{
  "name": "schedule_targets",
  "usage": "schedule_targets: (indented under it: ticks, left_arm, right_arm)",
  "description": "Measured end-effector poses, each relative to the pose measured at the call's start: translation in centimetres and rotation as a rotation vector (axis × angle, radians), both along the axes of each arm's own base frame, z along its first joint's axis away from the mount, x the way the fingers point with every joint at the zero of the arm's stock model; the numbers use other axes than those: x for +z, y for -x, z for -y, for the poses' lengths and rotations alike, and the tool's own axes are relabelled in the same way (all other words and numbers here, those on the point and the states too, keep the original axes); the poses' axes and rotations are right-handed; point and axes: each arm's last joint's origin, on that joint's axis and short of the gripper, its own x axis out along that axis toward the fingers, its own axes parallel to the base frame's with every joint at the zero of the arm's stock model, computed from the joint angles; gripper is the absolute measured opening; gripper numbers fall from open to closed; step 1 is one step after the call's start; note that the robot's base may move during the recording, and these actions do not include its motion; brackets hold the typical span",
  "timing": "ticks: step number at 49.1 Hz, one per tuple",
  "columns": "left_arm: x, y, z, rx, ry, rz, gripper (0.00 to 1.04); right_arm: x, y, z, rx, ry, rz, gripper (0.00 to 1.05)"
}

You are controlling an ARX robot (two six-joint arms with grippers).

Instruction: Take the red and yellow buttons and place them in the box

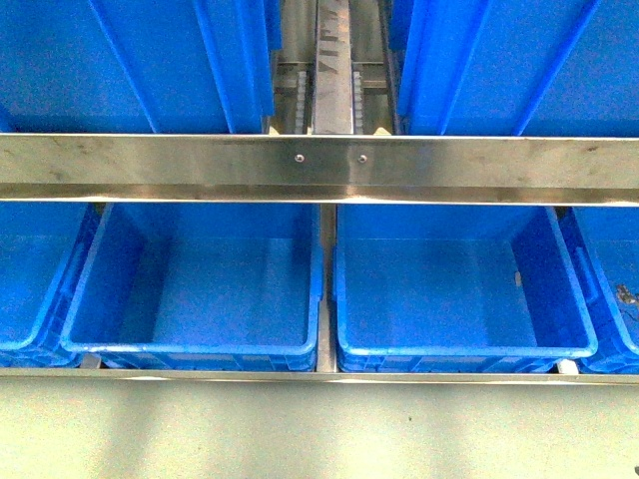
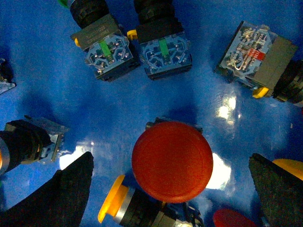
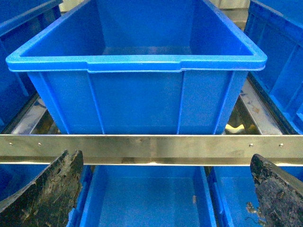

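Observation:
I need to grip the large red button by its round cap (image 2: pixel 172 161) with my left gripper next, so that I can put the button in the box.
In the left wrist view my left gripper (image 2: pixel 173 189) is open over a blue bin floor, its fingers on either side of a big red mushroom button (image 2: pixel 172 161) that faces up. A yellow button (image 2: pixel 112 199) lies on its side just beside it. Another red cap (image 2: pixel 232 219) and a yellow cap (image 2: pixel 289 166) show at the frame's edge. My right gripper (image 3: pixel 165 189) is open and empty, held in front of the shelf's steel rail (image 3: pixel 151 148), above an empty blue box (image 3: pixel 147 201). Neither arm shows in the front view.
Other button units with blue contact blocks (image 2: pixel 106 53) (image 2: pixel 163 52) (image 2: pixel 258 56) lie around the red button. The front view shows two empty blue boxes (image 1: pixel 195 344) (image 1: pixel 464 344) on the lower shelf behind a steel rail (image 1: pixel 319 168), and more blue bins above.

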Motion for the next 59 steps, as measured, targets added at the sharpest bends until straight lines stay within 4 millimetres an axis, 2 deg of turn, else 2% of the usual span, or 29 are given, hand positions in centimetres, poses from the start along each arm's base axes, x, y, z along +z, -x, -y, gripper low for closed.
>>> schedule_targets:
  ticks: [13, 14, 15, 16, 18, 25, 26, 28, 29, 30, 35, 40, 45, 51, 56, 59]
  left_arm:
    - [-1.2, -0.7, -0.4, 0.01, -0.002, -0.007, 0.97]
    - [-1.2, -0.7, -0.5, 0.013, -0.004, 0.0, 0.91]
    - [-1.2, -0.7, -0.5, 0.013, -0.004, 0.0, 0.91]
    - [-1.3, -0.8, -0.5, 0.016, -0.005, 0.007, 0.85]
    - [-1.3, -0.9, -0.5, 0.019, -0.007, 0.011, 0.79]
    - [-1.5, -1.0, -0.4, 0.024, -0.014, 0.02, 0.49]
    - [-1.5, -1.0, -0.4, 0.024, -0.014, 0.02, 0.49]
    - [-1.5, -1.0, -0.3, 0.024, -0.015, 0.022, 0.41]
    - [-1.5, -1.0, -0.3, 0.024, -0.015, 0.022, 0.41]
    - [-1.5, -1.0, -0.2, 0.023, -0.015, 0.025, 0.34]
    - [-1.5, -1.3, 0.0, 0.03, -0.025, 0.075, 0.33]
    - [-1.0, -0.4, -0.1, 0.012, -0.02, 0.103, 0.33]
    - [0.9, 1.5, -0.3, -0.046, 0.055, 0.145, 0.33]
    - [4.2, 4.3, -1.5, -0.106, 0.203, 0.218, 0.33]
    - [8.6, 8.1, -4.0, -0.249, 0.391, 0.39, 0.33]
    - [10.4, 10.6, -5.8, -0.345, 0.494, 0.499, 0.33]
  right_arm:
    - [0.0, 0.0, 0.0, 0.0, 0.0, 0.0, 1.02]
    - [0.0, 0.0, 0.0, 0.0, 0.0, 0.0, 1.02]
    - [0.0, 0.0, 0.0, 0.0, 0.0, 0.0, 1.02]
    - [0.0, 0.0, 0.0, 0.0, 0.0, 0.0, 1.02]
    - [0.0, 0.0, 0.0, 0.0, 0.0, 0.0, 1.02]
    - [0.0, 0.0, 0.0, 0.0, 0.0, 0.0, 1.02]
    - [0.0, 0.0, 0.0, 0.0, 0.0, 0.0, 1.02]
    - [0.0, 0.0, 0.0, 0.0, 0.0, 0.0, 1.02]
    - [0.0, 0.0, 0.0, 0.0, 0.0, 0.0, 1.02]
    - [0.0, 0.0, 0.0, 0.0, 0.0, 0.0, 1.02]
    - [0.0, 0.0, 0.0, 0.0, 0.0, 0.0, 1.02]
    - [0.0, 0.0, 0.0, 0.0, 0.0, 0.0, 1.02]
    - [0.0, 0.0, 0.0, 0.0, 0.0, 0.0, 1.02]
    - [0.0, 0.0, 0.0, 0.0, 0.0, 0.0, 1.02]
    - [0.0, 0.0, 0.0, 0.0, 0.0, 0.0, 1.02]
    - [0.0, 0.0, 0.0, 0.0, 0.0, 0.0, 1.02]
